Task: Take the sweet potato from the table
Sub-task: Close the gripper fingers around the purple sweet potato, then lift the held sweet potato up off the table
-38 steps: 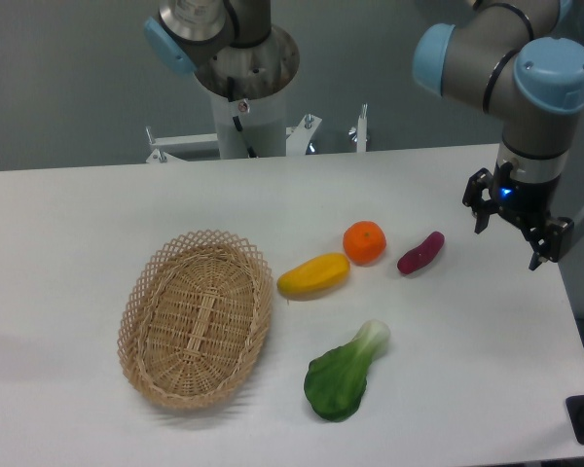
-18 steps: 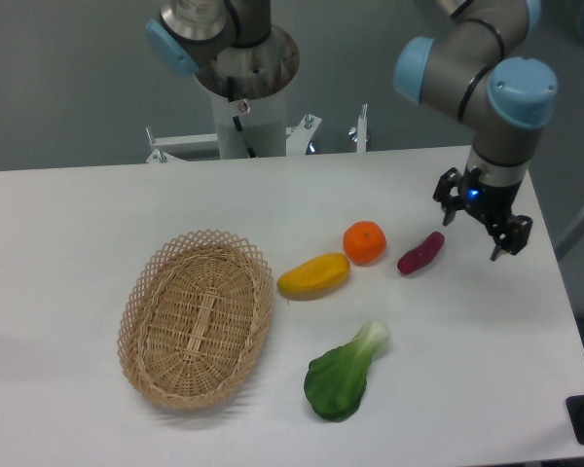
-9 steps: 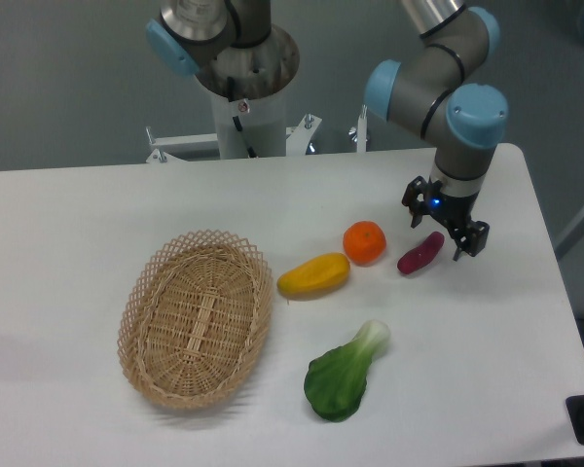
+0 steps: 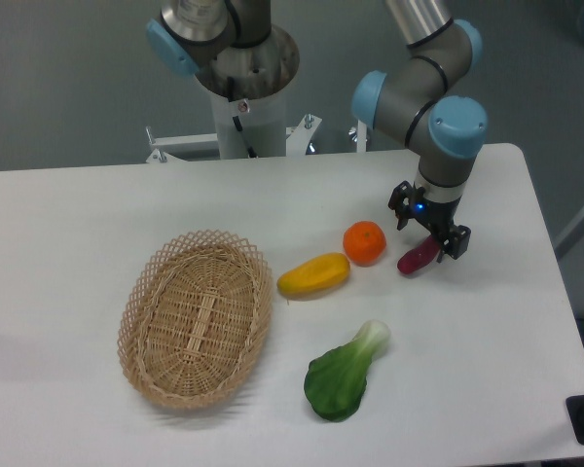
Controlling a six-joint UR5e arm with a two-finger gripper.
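Observation:
The gripper grabs the sweet potato by its end farther from the orange next, to lift it from the table.
The dark purple sweet potato (image 4: pixel 416 257) lies on the white table (image 4: pixel 487 350), just right of the orange. My gripper (image 4: pixel 428 232) hangs directly over its upper right end, open, one finger on each side of the tuber. The fingers hide part of that end. I cannot tell whether the fingertips touch the sweet potato or the tabletop.
A round orange (image 4: pixel 364 242) sits close to the left of the sweet potato, and a yellow mango (image 4: pixel 313 275) lies beyond it. A green leafy vegetable (image 4: pixel 345 374) lies nearer the front. A wicker basket (image 4: pixel 197 317) stands at the left. The robot base (image 4: pixel 245 88) is at the back.
The arm has swung left from the table's right edge and come over the sweet potato, its open fingers now straddling it. Nothing on the table has moved.

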